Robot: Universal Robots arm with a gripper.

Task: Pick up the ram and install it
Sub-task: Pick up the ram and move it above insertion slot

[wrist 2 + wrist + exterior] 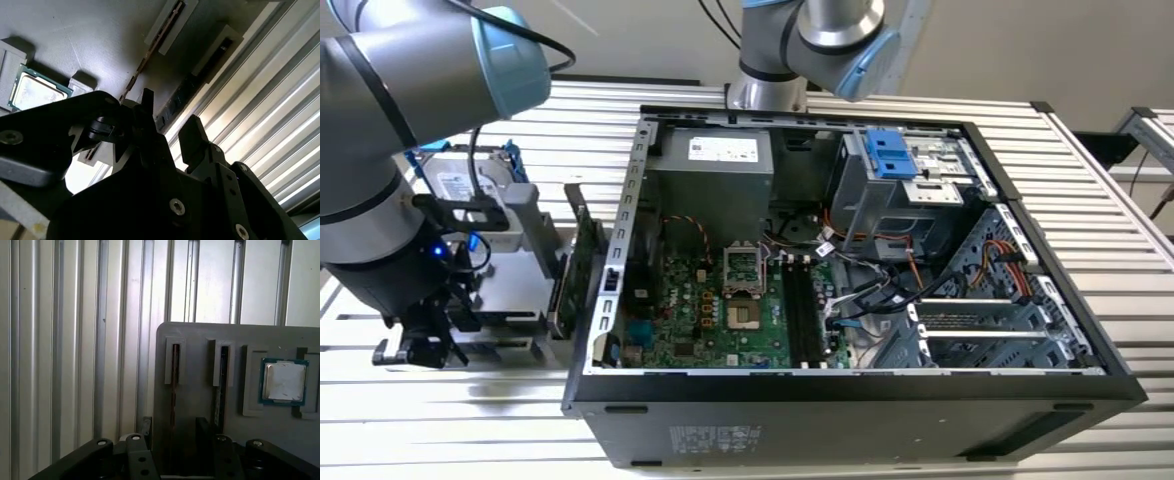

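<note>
The holder's grey brackets wrap around the ends of the ram, so my gripper will next grab the open middle of its long edge to install the ram.
In both wrist views the ram stands on edge in a slot of a grey holder, the slot farther from a loose processor chip. My gripper is open, one black finger on each side of the ram, and I see no contact with it. A second thin stick stands in the neighbouring slot. In the exterior view the gripper hangs low over the holder, to the left of the open computer case. Long black memory slots lie on the motherboard inside.
The holder also carries a hard drive and an upright green card close to the computer case. The case's metal wall rises between the holder and the motherboard. Cables and a drive cage crowd the case's right side. A ribbed metal table lies beneath.
</note>
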